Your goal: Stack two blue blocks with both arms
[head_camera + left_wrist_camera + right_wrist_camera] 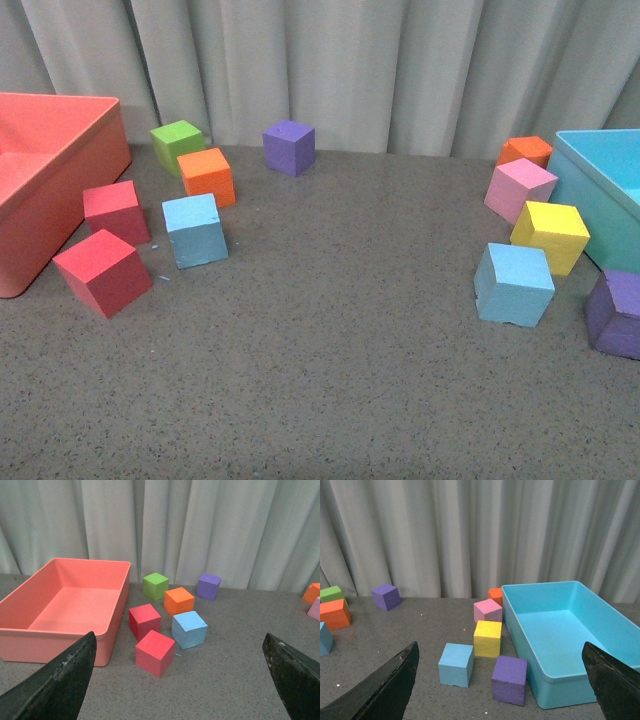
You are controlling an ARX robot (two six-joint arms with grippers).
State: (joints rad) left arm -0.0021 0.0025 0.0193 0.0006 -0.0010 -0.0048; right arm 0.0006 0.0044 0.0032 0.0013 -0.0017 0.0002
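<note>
My right gripper grabs the sky-blue block beside the yellow cube (487,639) by the block's opposite sides next, to stack the two blue blocks.
One sky-blue block (195,229) lies on the left of the grey table, among red and orange cubes; it also shows in the left wrist view (189,629). The other sky-blue block (514,284) lies on the right, next to a yellow cube; it also shows in the right wrist view (456,664). Neither arm shows in the front view. My left gripper (182,680) is open and empty, well short of its block. My right gripper (502,680) is open and empty, its block a little ahead between the fingers' line.
A coral bin (45,170) stands far left and a cyan bin (600,190) far right. Red cubes (103,270), two orange cubes (207,175), a green cube (177,145), purple cubes (289,147) (617,314), a yellow cube (549,235) and a pink cube (519,188) lie around. A curtain hangs behind.
</note>
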